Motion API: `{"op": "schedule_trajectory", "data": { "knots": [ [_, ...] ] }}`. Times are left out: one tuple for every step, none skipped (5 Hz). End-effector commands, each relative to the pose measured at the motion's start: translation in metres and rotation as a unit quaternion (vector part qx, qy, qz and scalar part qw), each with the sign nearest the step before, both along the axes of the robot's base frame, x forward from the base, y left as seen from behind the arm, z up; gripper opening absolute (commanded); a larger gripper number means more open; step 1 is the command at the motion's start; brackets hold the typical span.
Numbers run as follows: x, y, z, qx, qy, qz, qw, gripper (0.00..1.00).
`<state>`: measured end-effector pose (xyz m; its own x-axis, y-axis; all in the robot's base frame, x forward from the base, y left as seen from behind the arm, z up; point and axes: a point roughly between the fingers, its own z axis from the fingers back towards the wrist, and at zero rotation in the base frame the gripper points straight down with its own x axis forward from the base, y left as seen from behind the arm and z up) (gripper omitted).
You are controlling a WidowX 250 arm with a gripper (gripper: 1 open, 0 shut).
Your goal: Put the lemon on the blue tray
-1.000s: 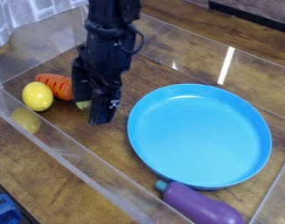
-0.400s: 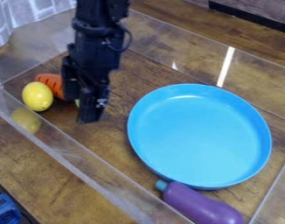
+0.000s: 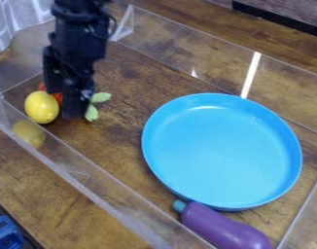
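Observation:
The lemon needs to go on the blue tray (image 3: 223, 151), so my gripper will next grab it by its rounded middle (image 3: 42, 107).
The lemon (image 3: 42, 107), a small bright-yellow oval, lies at the left on the wooden table inside the clear-walled enclosure. My black gripper (image 3: 66, 105) points down right beside it, on its right, jaws open and holding nothing; one finger (image 3: 88, 111) shows near the carrot's green leaves (image 3: 101, 98). The arm hides most of the orange carrot. The blue tray (image 3: 223, 151), a large round sky-blue plate with a raised rim, sits empty to the right, well apart from the gripper.
A purple eggplant (image 3: 223, 230) lies at the tray's near edge. Clear acrylic walls (image 3: 84, 185) ring the workspace, and the lemon's reflection shows in the near-left wall. Bare wood lies between the gripper and the tray.
The arm has swept left from near the tray side to stand over the carrot, next to the lemon. Jaws stayed open. Lemon, tray and eggplant have not moved.

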<state>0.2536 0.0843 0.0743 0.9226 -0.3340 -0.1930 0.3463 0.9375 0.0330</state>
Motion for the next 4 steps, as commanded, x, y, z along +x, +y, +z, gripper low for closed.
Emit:
{"op": "schedule_trajectory", "data": {
  "knots": [
    [0.01,0.019,0.009,0.01,-0.028,-0.01,0.9995,1.0],
    [0.011,0.023,0.0,0.01,-0.026,-0.009,0.9996,1.0],
    [0.013,0.024,-0.013,0.009,-0.027,-0.009,0.9995,1.0],
    [0.014,0.025,-0.02,0.007,-0.031,-0.011,0.9994,1.0]
  ]
}}
